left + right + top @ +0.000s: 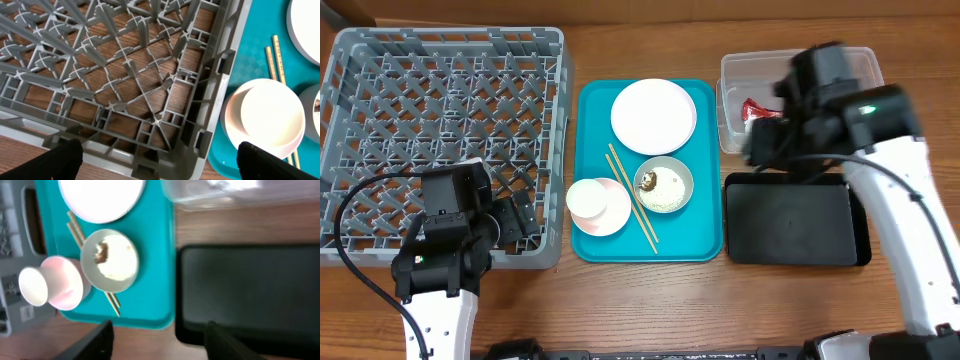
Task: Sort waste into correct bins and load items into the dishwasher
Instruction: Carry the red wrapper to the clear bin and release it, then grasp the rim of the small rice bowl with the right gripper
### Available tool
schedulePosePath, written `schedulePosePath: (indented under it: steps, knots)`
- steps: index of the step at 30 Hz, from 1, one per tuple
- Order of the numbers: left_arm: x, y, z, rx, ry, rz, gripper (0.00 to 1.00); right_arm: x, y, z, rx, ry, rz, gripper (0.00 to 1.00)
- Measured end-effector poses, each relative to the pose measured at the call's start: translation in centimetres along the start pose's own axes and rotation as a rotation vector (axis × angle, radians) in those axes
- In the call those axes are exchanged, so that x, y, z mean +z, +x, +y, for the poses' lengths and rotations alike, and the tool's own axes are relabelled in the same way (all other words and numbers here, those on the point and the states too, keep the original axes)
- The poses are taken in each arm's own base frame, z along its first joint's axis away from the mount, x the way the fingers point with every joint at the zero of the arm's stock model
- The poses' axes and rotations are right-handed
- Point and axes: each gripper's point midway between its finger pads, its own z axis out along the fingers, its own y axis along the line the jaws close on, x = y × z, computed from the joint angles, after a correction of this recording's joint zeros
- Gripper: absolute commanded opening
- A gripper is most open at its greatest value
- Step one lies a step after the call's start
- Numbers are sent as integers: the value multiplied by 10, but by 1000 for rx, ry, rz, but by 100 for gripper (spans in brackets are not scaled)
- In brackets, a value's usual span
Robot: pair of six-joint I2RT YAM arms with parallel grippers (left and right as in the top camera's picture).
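I will next grab the grey-green bowl with my right gripper by the bowl's rim on the chopsticks side, to tip its rice waste into the black tray (790, 222).
The grey dish rack (440, 130) stands at the left. My left gripper (515, 220) hangs open and empty over its front right corner (210, 100). On the teal tray (705, 225) lie the white plate (653, 116), the grey-green bowl (663, 185) with rice and a brown lump, the chopsticks (632, 200), and the pink bowl (610, 212) with the white cup (588, 198) in it. The red wrapper (757, 108) lies in the clear tub (740, 70). The black tray (790, 222) is bare. My right gripper (765, 145) is open and empty above the tub and black tray.
The left wrist view shows the cup in the pink bowl (270, 115), the chopsticks (272, 60) and my open fingers (160, 160). The right wrist view shows the grey-green bowl (110, 260), the black tray (250, 290) and my fingers (162, 342) over bare wood.
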Motion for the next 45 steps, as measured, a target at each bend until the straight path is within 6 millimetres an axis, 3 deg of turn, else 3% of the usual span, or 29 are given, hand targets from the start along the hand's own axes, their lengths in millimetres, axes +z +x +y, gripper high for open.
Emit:
schedulePosePath:
  steps: [2,6,14,21,28,37,45]
  knots:
    - [0,0,0,0,0,0,100,21,7,23,-76,-25,6,74]
    - [0,0,0,0,0,0,100,56,20,64,-214,-89,-19,73]
    - [0,0,0,0,0,0,100,107,38,105,-430,-168,-78,73]
    - [0,0,0,0,0,1,100,144,53,121,-529,-168,-30,69]
    - [0,0,0,0,0,0,100,180,69,115,-551,-132,57,61]
    - [0,0,0,0,0,1,100,200,83,116,-572,-116,109,55]
    - [0,1,0,0,-1,4,100,217,99,123,-630,-79,124,35]
